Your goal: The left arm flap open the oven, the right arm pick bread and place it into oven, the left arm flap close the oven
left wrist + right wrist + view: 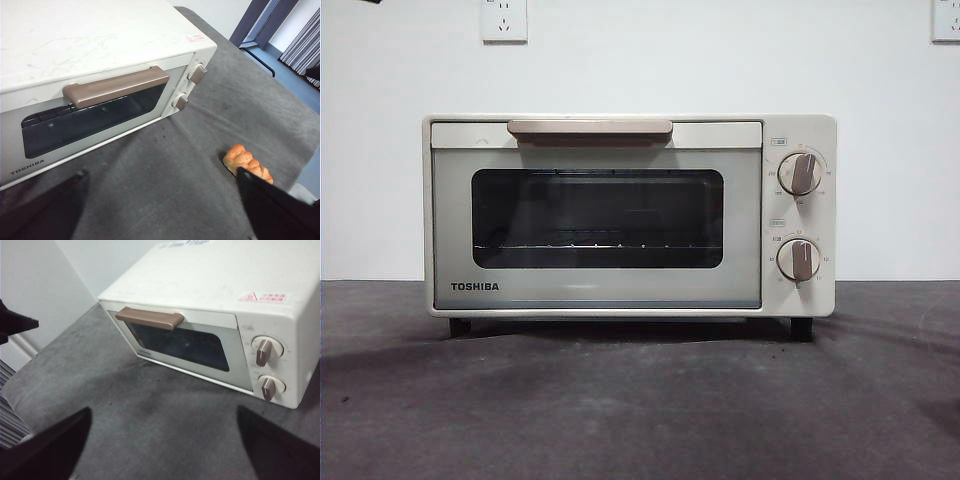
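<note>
I need to grab the bread [246,161] around its rounded body with my right gripper next. Then I can place it into the oven.
The cream-white oven [620,215] stands in the middle of the grey table with its glass door shut and the beige handle [590,129] at the top. Through the window a wire rack shows. The small golden-orange bread [246,161] lies on the cloth in front of the oven's knob side; only the left wrist view shows it. My left gripper [160,210] hangs open above the cloth before the oven door [95,117], holding nothing. My right gripper [165,445] is also open and empty, back from the oven [215,290] and its handle [150,318].
Two round knobs [800,215] sit on the oven's right panel. A white wall with sockets [504,19] stands close behind. The table edge [260,55] drops off beyond the oven's knob side. The black tip [15,322] of the other arm shows at the right wrist view's edge.
</note>
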